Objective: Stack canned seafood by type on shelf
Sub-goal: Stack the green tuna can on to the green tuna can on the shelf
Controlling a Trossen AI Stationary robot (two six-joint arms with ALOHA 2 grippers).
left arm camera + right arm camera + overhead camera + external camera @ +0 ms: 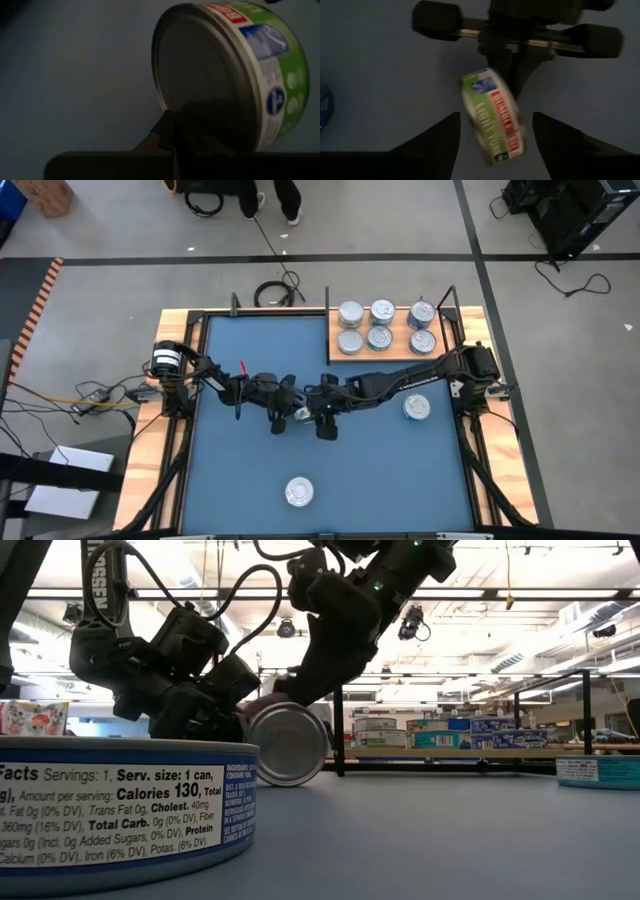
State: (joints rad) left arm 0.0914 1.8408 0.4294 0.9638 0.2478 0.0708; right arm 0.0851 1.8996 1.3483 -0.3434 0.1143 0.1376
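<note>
The green-labelled tin (301,413) needs to be stacked on the shelf (402,352) by type. My right gripper needs to grip it across its lid and base rims next.
A green-labelled tin (301,413) stands on its edge on the blue mat, mid-table, between my two grippers. Its silver face (288,745) points toward the near edge. My left gripper (287,413) is shut, with its tip at the tin (225,75). My right gripper (318,418) is open, and its fingers (445,140) stand on either side of the tin (492,120). I cannot tell whether they touch it. Several tins (380,337) sit lid-up in two rows on the wooden shelf (402,352) at the far right. My left gripper's shut fingertips (169,125) lie against the tin's silver face near its lower rim (172,107), coming at it from the table's left. The tin stands on its rim on the mat, tilted.
One loose tin (416,408) lies on the mat at the right, under my right arm. Another loose tin (298,492) lies near the front edge and fills the low view's left (120,810). A black frame post (328,320) stands at the shelf's left end.
</note>
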